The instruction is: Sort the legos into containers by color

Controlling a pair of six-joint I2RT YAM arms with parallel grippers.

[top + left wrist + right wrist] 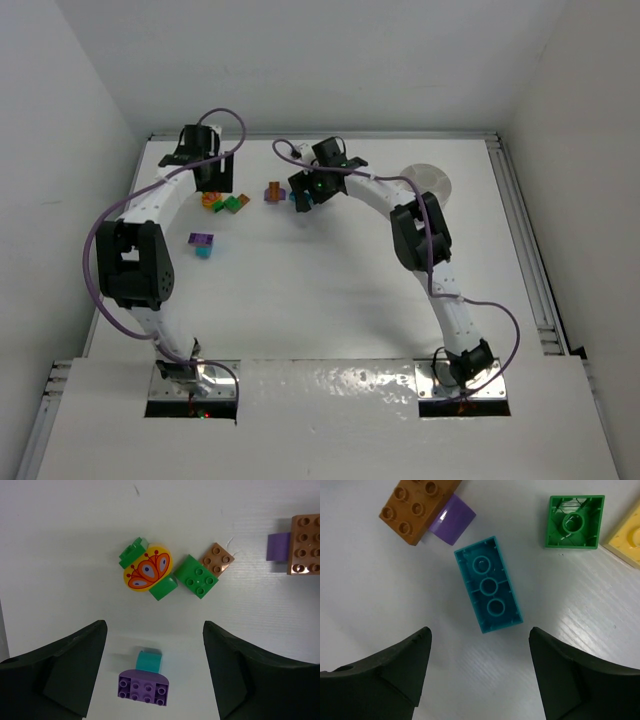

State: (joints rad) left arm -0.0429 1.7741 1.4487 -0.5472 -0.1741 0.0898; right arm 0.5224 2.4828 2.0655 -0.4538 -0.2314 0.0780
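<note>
The teal brick [489, 586] would stay on the table if I lifted my right gripper now, because the gripper's open fingers are short of it.
The legos lie scattered at the back of the table. My left gripper [215, 182] is open and empty above them. In its view [154, 630] a purple brick [143, 687] joined to a teal one [149, 660] lies between the fingers. A yellow flower piece on green bricks [147, 571], a green brick [196, 576] and a brown brick [217, 559] lie beyond. My right gripper [304, 192] is open and empty [480, 632], just short of an upturned teal brick [488, 584]. The white dish [427, 180] stands at the back right.
In the right wrist view a brown brick [417, 507] on a purple piece [451, 519], an upturned green brick [574, 521] and a yellow piece [625, 535] lie beyond the teal brick. White walls close in the table on the left, back and right.
</note>
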